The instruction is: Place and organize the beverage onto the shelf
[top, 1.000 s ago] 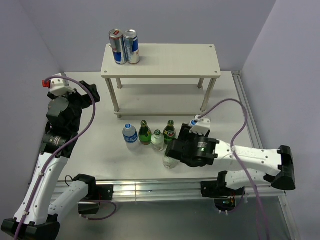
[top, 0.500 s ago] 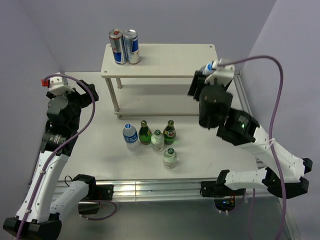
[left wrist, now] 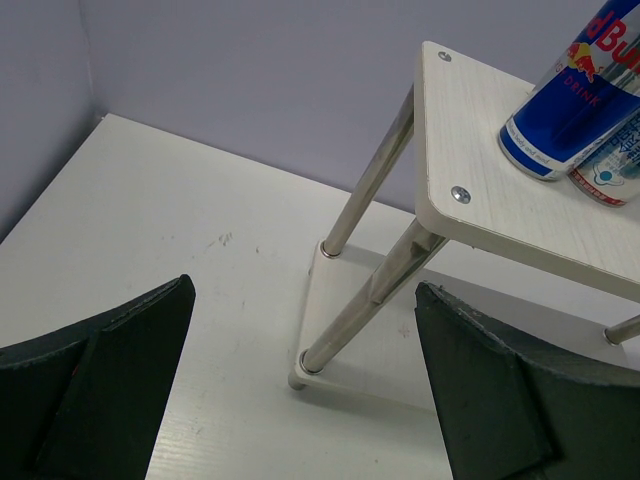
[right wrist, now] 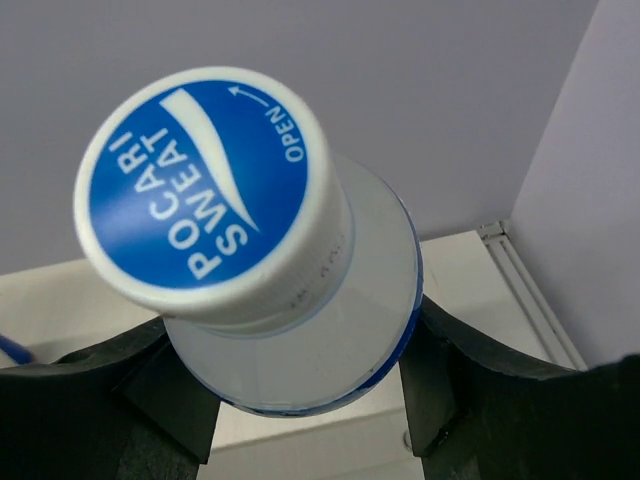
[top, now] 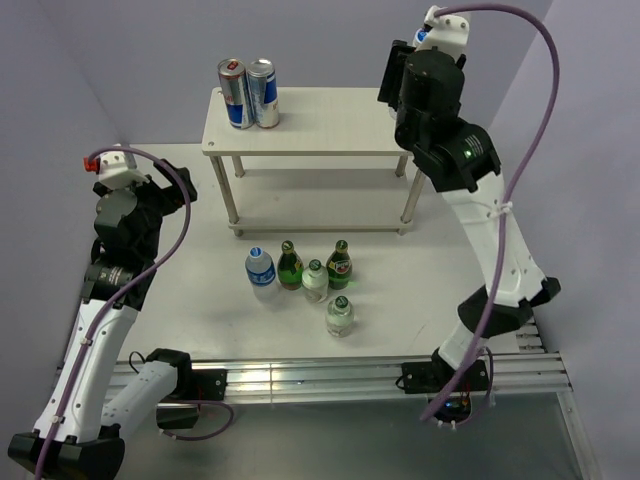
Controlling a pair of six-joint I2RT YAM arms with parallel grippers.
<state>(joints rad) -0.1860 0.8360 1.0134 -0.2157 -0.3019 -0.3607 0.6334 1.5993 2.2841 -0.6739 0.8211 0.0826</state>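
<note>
I need to lower the Pocari Sweat bottle [right wrist: 290,330] about 7 cm and move it about 7 cm outward to stand it on the empty end of the shelf's top board before my right gripper opens. The bottle is hanging tilted above that end.
The cream-white shelf [top: 340,120] stands at the back of the table with two Red Bull cans [top: 250,93] on the left end of its top board. My right gripper [top: 392,75] is raised above the shelf's right end. In the right wrist view it [right wrist: 300,395] is shut on a Pocari Sweat bottle [right wrist: 290,330] with a blue and white cap. My left gripper [top: 185,185] is open and empty, left of the shelf. In the left wrist view it [left wrist: 305,290] faces the shelf's left legs [left wrist: 365,190] and the cans [left wrist: 570,100].
Several bottles stand on the table in front of the shelf: a blue-label water bottle [top: 260,268], two green bottles [top: 290,266] [top: 340,263], a pale one [top: 315,281] and one nearer the front [top: 340,316]. Walls close in at back and sides.
My right arm has risen from the table by the front bottles to high above the shelf's right end, carrying the Pocari Sweat bottle. The left arm has hardly moved.
</note>
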